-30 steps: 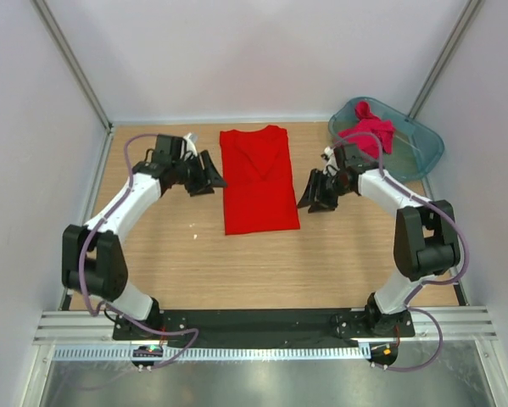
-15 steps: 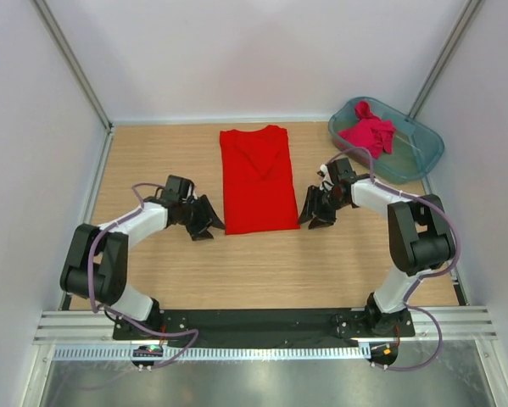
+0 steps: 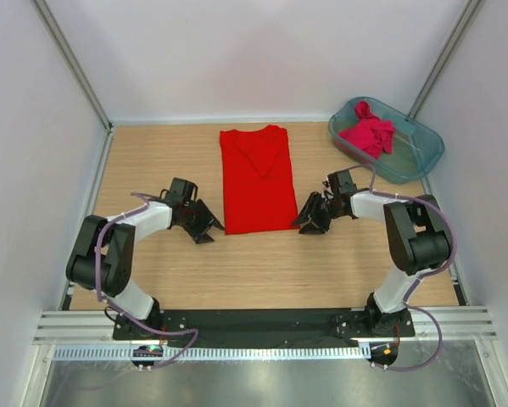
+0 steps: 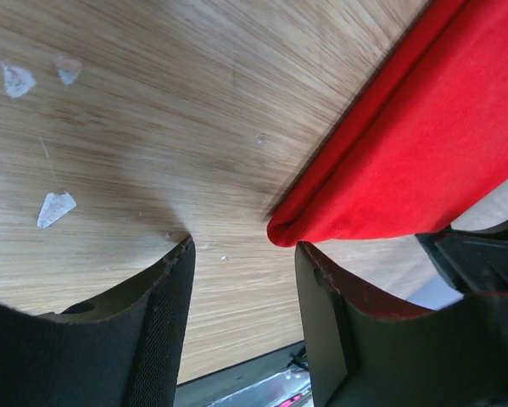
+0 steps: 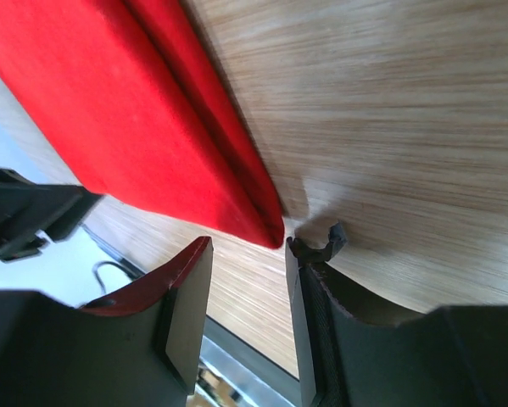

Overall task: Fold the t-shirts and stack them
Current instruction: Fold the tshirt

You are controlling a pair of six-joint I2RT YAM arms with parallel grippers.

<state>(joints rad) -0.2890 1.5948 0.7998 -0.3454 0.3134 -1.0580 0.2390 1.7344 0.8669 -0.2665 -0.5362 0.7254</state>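
My right gripper grabs the bright red t-shirt's near corner (image 3: 296,226) (image 5: 273,236) next, opposite my left gripper's corner, to fold the t-shirt's near edge over evenly.
The bright red t-shirt (image 3: 257,180) lies folded into a long strip at the table's middle. My left gripper (image 3: 213,227) is open at its near left corner; in the left wrist view the red corner (image 4: 292,231) sits just beyond the right finger's tip. My right gripper (image 3: 304,222) is open at the near right corner; in the right wrist view that corner (image 5: 266,231) lies just ahead of the gap between the fingers. Neither gripper holds cloth. The crimson-pink t-shirt (image 3: 369,132) lies crumpled in the teal tub (image 3: 423,153) at the back right.
The wooden table (image 3: 152,161) is walled by white panels on the left, right and back. A black base plate (image 3: 262,322) runs along the near edge. Small white flecks (image 4: 57,208) mark the wood by the left gripper.
Both grippers have come down the sides of the folded red t-shirt towards me, from its middle to its near corners. The shirt has not moved.
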